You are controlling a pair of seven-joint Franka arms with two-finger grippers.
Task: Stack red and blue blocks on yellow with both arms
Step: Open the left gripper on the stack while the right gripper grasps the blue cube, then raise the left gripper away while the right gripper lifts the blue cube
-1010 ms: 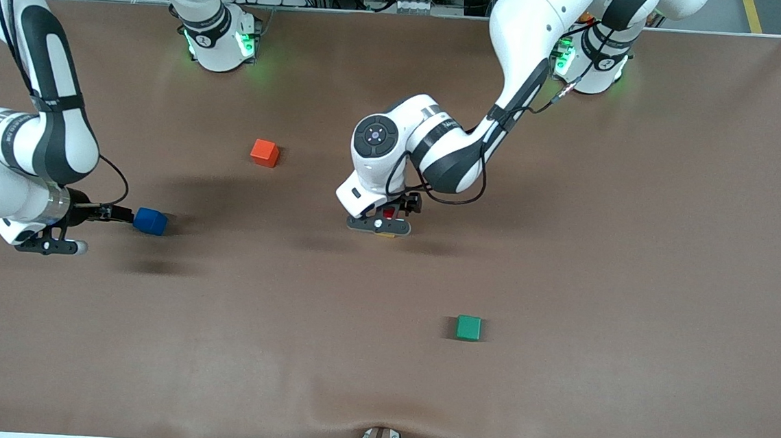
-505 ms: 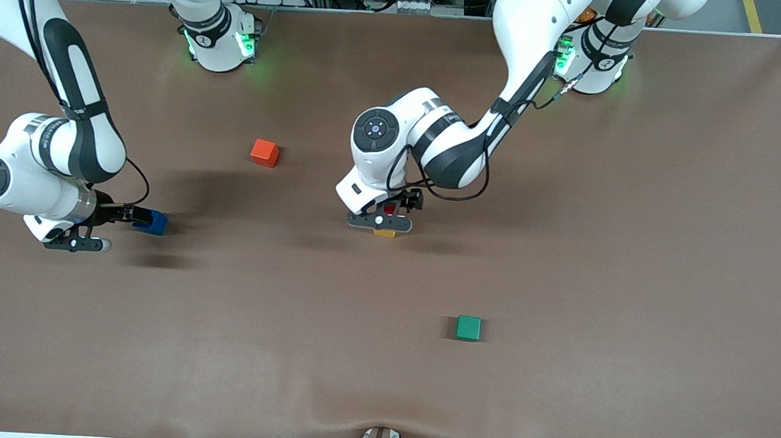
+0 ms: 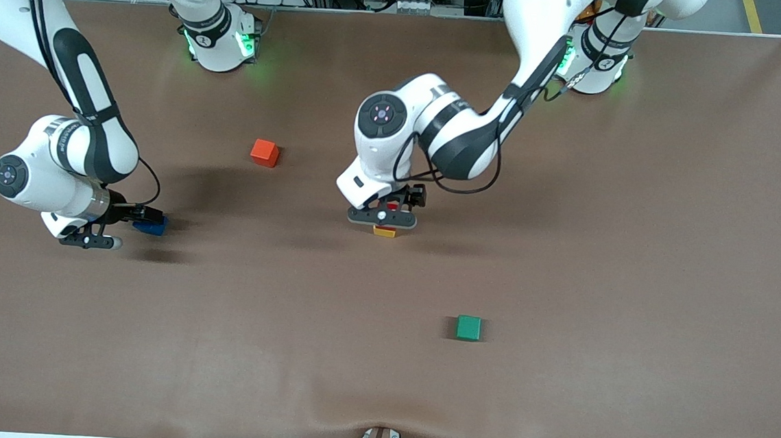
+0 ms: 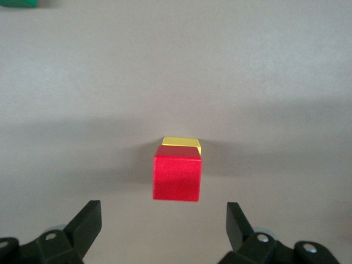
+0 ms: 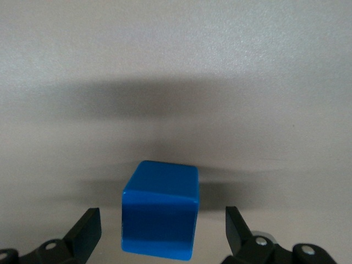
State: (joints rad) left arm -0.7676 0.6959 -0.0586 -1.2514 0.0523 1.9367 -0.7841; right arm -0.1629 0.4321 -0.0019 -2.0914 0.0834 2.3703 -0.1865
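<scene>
The right gripper's fingertips are low beside the blue block's sides in the right wrist view, so the right gripper should close on the blue block.
The red block sits on the yellow cube near the table's middle, and both also show in the front view, red above yellow. My left gripper is open and empty, just above the stack, with its fingers apart from the red block. The blue block lies on the table toward the right arm's end. My right gripper is open and low at the blue block, with a finger on each side and a gap between each finger and the block.
An orange-red cube lies farther from the front camera, between the two grippers. A green cube lies nearer the front camera than the stack; its edge shows in the left wrist view. The brown table carries nothing else.
My right gripper has moved in toward the blue block and come down around it. My left gripper has lifted off the red block, so more of the yellow cube shows.
</scene>
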